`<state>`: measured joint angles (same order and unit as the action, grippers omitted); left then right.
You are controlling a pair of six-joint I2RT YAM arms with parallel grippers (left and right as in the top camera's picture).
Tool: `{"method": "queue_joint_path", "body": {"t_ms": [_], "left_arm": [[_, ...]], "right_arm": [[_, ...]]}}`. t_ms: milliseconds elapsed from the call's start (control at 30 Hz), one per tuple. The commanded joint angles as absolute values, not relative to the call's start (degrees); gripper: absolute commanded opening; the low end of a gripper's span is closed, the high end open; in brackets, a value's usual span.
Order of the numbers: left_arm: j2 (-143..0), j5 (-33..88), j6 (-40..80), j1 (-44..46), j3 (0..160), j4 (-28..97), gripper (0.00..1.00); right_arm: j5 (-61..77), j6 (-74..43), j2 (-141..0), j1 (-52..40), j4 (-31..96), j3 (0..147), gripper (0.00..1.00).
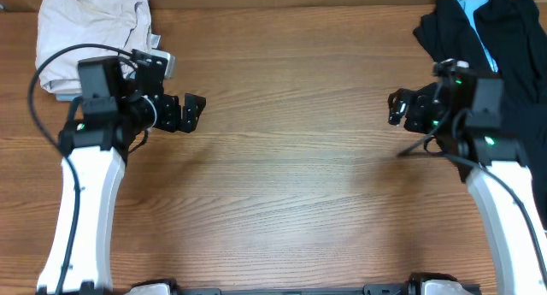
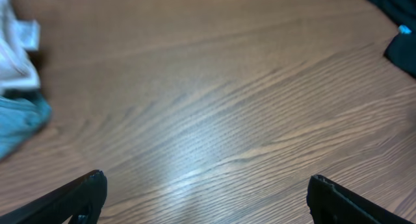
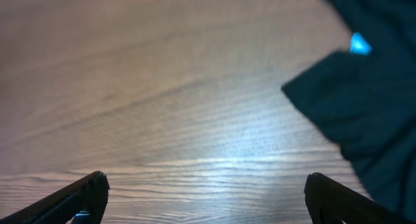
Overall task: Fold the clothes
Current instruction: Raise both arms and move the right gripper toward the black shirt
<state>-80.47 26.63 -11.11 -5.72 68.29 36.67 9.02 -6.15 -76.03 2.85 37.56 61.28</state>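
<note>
The robot's right gripper should next grab the black fabric (image 3: 364, 107) by its edge nearest the empty table, so the rest stays free to spread.
A pile of black clothes (image 1: 508, 51) with a light blue piece (image 1: 470, 6) lies at the table's far right. A folded beige garment (image 1: 90, 26) lies at the far left. My left gripper (image 1: 195, 114) is open and empty over bare wood, just right of the beige garment. My right gripper (image 1: 396, 107) is open and empty, just left of the black pile. In the left wrist view the open jaws (image 2: 207, 182) frame bare table, with whitish cloth (image 2: 14, 55) and a light blue cloth (image 2: 19, 123) at the left edge. In the right wrist view the open jaws (image 3: 206, 180) frame bare table, with black fabric (image 3: 364, 107) at right.
The wooden table (image 1: 291, 158) stretches between the two arms. A small bright blue spot (image 3: 359, 44) shows on the black fabric. A black cable loops over the left arm beside the beige garment.
</note>
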Motion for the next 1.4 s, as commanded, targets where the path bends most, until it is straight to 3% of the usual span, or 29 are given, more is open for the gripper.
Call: {"method": "queue_joint_path", "body": {"t_ms": [0, 433, 700, 800, 1200, 1367], "left_arm": [[-86.04, 29.06, -9.02, -5.98, 69.30, 36.16, 1.00], [-91.29, 29.71, -7.22, -5.98, 69.30, 35.29, 1.00], [-91.29, 30.74, -7.20, -5.98, 69.30, 33.10, 1.00], [-91.29, 30.74, -7.22, -5.98, 69.30, 33.15, 1.00], [-91.29, 30.72, -7.22, -5.98, 69.30, 33.21, 1.00], [-91.29, 30.72, -7.25, -5.98, 69.30, 33.17, 1.00]], "right_arm": [[10.13, -5.72, -80.09, 2.63, 36.84, 62.74, 1.00], [-15.27, -5.96, -87.64, 3.14, 25.21, 62.74, 0.98], [-15.84, -5.93, -96.66, 3.18, 20.58, 62.74, 0.96], [-15.81, -6.22, -101.38, 3.18, 19.99, 62.74, 0.90], [-20.47, -6.15, -109.54, 3.25, 12.84, 62.70, 0.89], [-20.97, -6.17, -112.71, 3.33, 12.27, 62.70, 0.79]]}}
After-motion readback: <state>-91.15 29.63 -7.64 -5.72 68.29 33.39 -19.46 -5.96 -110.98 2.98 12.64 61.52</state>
